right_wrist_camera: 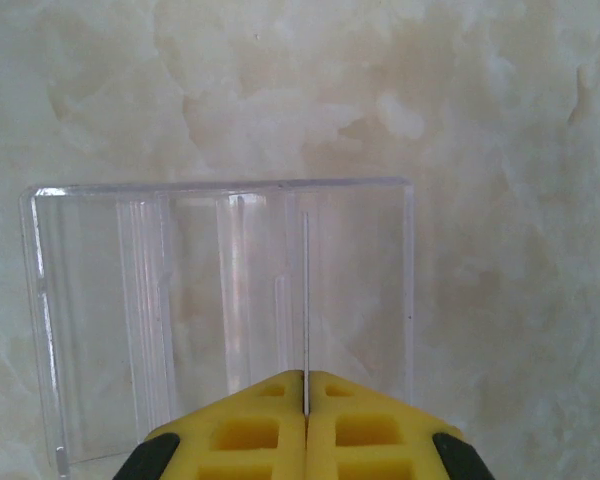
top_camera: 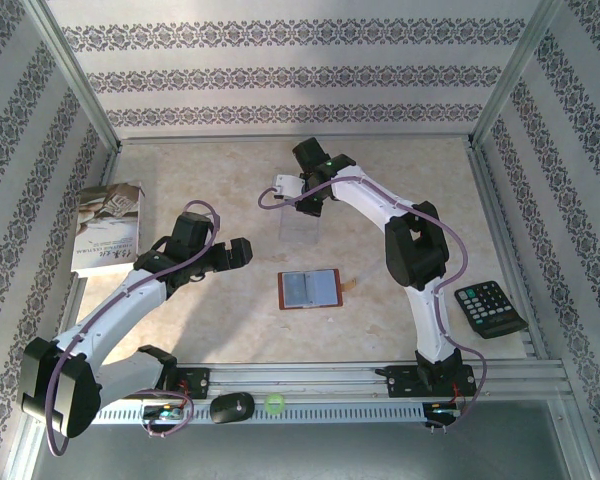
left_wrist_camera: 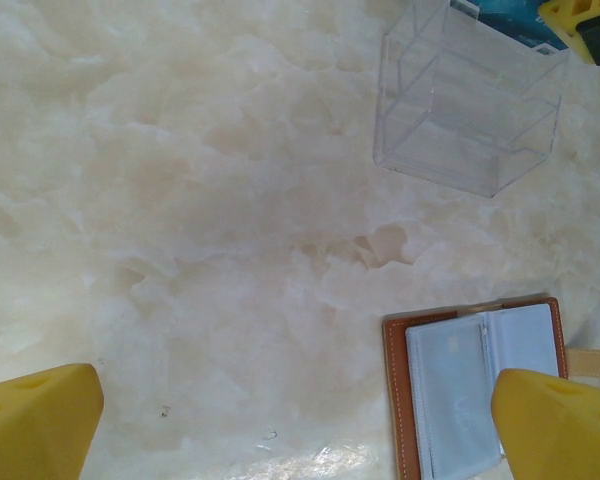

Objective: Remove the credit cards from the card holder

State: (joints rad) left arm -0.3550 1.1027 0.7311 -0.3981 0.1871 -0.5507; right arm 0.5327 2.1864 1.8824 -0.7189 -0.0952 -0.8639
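I should open my right gripper now. The card is standing on its edge between the stand's divider and outer side, so it would land inside.
The card holder (top_camera: 310, 288) lies open and flat at mid-table, reddish-brown with a grey-blue inside (left_wrist_camera: 450, 380). To its left my left gripper (top_camera: 242, 250) hovers wide open (left_wrist_camera: 300, 430); its right fingertip (left_wrist_camera: 560, 420) overlaps the holder's corner in the left wrist view. My right gripper (top_camera: 305, 203) is farther back, shut (right_wrist_camera: 306, 378) on a thin credit card (right_wrist_camera: 306, 300) seen edge-on. The card stands over a clear acrylic slotted stand (right_wrist_camera: 220, 300). A sliver of blue card (left_wrist_camera: 510, 12) shows beside a right fingertip (left_wrist_camera: 585, 25).
The clear stand (top_camera: 300, 225) (left_wrist_camera: 470, 110) sits just behind the card holder. A white-grey booklet (top_camera: 108, 228) lies at the left wall, a black calculator (top_camera: 490, 308) at the right. A mouse (top_camera: 232, 406) rests on the front rail.
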